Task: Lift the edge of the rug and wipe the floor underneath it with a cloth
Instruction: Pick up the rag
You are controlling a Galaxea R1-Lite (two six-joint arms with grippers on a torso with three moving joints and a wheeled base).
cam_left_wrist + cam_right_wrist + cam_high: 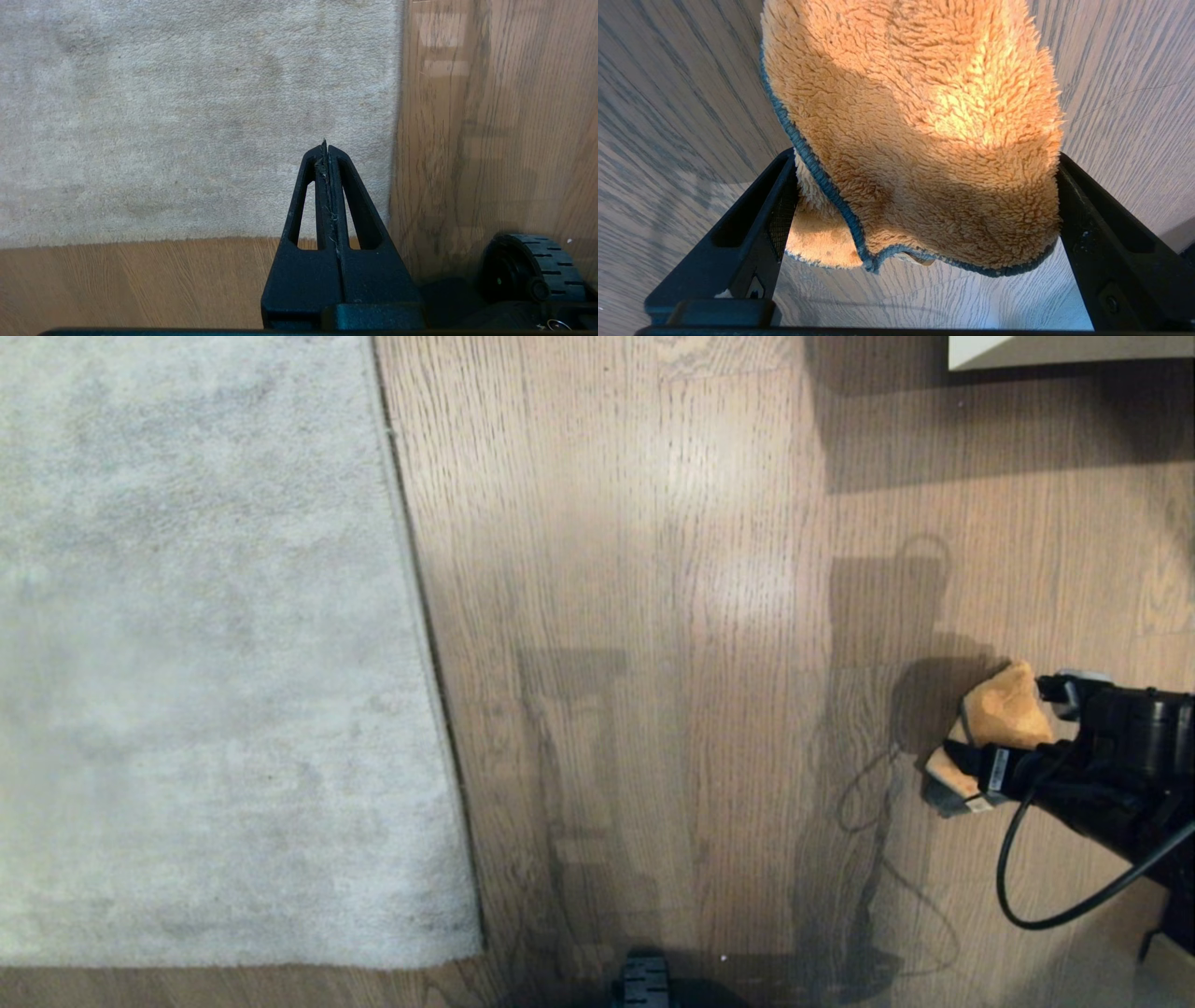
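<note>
My right gripper grips the orange cloth by its bunched fold (1008,722) beside the cloth's hem next, to wipe the floor under the rug's edge (434,672).
The pale grey rug lies flat on the left, and its edge (420,616) (397,140) runs along the brown plank floor (653,569). At the right, the orange cloth (1001,709) (924,107) with a grey-blue hem sits bunched on the floor. My right gripper (997,742) (927,158) is open wide around it, and the cloth touches both fingers. My left gripper (325,145) is shut and empty, with only lint between its jaws. It hangs over the rug's near corner, outside the head view.
A white piece of furniture (1064,350) stands at the far right. A black cable (1018,887) loops from the right arm. A base wheel (644,980) (532,266) shows at the near edge, beside the rug corner.
</note>
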